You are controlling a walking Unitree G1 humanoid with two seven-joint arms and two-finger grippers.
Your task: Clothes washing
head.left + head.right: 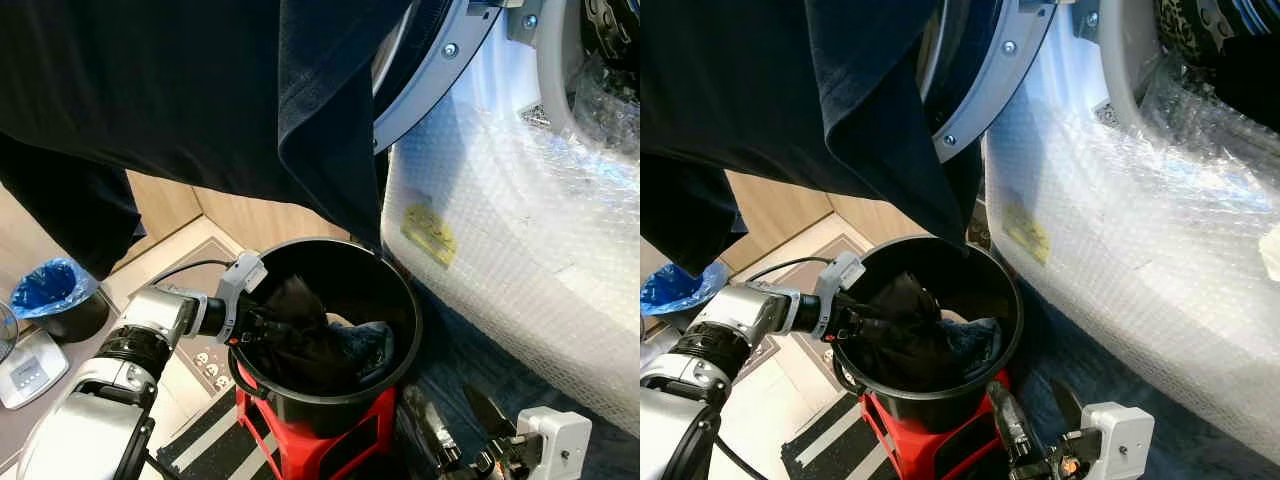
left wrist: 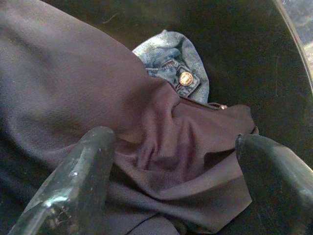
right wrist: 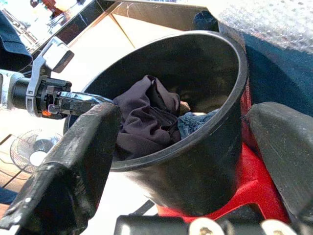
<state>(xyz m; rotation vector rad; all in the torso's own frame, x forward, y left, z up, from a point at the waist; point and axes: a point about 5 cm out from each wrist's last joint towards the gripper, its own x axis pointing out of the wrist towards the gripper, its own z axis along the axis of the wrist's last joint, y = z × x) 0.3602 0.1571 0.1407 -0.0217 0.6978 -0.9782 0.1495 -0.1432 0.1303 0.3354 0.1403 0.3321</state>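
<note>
The bunched fold (image 2: 171, 144) beside the maroon garment's zipper stands up while the rest of the garment lies slack. My left gripper should grab the garment by that fold next.
A black bucket (image 1: 412, 318) stands on a red stool (image 1: 330, 442). Inside it lie a crumpled dark garment (image 1: 300, 332) and a piece of blue denim (image 1: 368, 345) with a brass button. My left gripper (image 1: 262, 326) reaches over the bucket's left rim, open, with its fingers (image 2: 90, 152) spread on either side of a fold of the dark garment (image 2: 73, 83); the denim (image 2: 171, 58) lies beyond. Low beside the stool, my right gripper (image 1: 462, 425) is open and holds nothing, looking at the bucket (image 3: 215, 147) from outside.
A large dark navy cloth (image 1: 200, 90) hangs across the top, draped at the open washer door (image 1: 440, 60). The washing machine (image 1: 520, 250) at right is wrapped in bubble wrap. A bin with a blue bag (image 1: 55, 290) and a white scale (image 1: 25, 370) sit on the floor at left.
</note>
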